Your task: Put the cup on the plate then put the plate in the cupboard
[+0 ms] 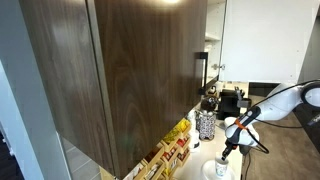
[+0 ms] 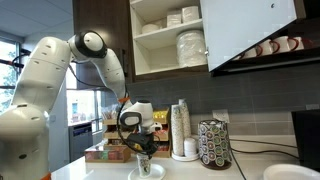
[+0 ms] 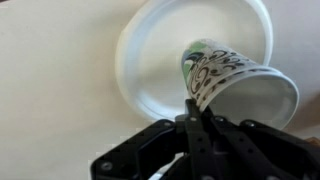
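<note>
The bottom of the cup is down inside the round white plate's rim point(image 1: 206, 169) point(image 3: 124, 55). My gripper needs to let go of the cup now.
My gripper point(image 3: 196, 108) is shut on the rim of a small white cup point(image 3: 236, 84) that has a green and black swirl print on its side. The cup's base is over the round white plate point(image 3: 155, 60), right of the plate's middle; I cannot tell whether it touches. In an exterior view the gripper point(image 2: 143, 152) holds the cup point(image 2: 144, 167) at the plate point(image 2: 133, 175) on the counter. The same gripper point(image 1: 231, 149) and plate point(image 1: 216, 169) show from another side. The cupboard point(image 2: 160, 40) above stands open, with its white door point(image 2: 250, 30) swung out.
A black-and-white patterned holder point(image 2: 213, 143) and a stack of cups point(image 2: 181, 128) stand near the wall. Another white plate point(image 2: 291, 172) lies at the counter's far end. Boxes point(image 2: 105, 152) sit behind the gripper. A big dark wood cabinet point(image 1: 130, 70) hangs close by. Dishes point(image 2: 190, 46) fill the cupboard's shelves.
</note>
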`<action>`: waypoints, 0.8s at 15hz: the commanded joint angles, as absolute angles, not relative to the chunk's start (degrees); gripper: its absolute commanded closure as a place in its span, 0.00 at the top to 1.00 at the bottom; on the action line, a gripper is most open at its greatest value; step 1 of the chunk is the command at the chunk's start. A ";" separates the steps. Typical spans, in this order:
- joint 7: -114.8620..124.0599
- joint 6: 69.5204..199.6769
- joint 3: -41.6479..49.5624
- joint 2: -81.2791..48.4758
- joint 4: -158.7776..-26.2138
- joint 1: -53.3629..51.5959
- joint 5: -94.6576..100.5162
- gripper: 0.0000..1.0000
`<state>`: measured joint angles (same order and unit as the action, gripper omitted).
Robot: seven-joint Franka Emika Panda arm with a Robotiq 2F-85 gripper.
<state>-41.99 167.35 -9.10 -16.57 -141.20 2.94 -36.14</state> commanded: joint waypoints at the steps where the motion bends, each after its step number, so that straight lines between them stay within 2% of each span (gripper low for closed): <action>1: -43.67 170.20 -9.73 -17.70 -141.72 3.25 -36.80 0.01; 2: -44.17 170.39 -10.36 -17.79 -141.49 3.74 -37.75 0.03; 3: -44.63 170.44 -10.89 -17.83 -141.33 4.14 -38.29 0.30; 5: -44.93 170.73 -11.54 -17.65 -141.34 4.59 -38.95 0.36; 12: -46.21 171.88 -12.76 -12.79 -143.05 7.91 -42.85 0.89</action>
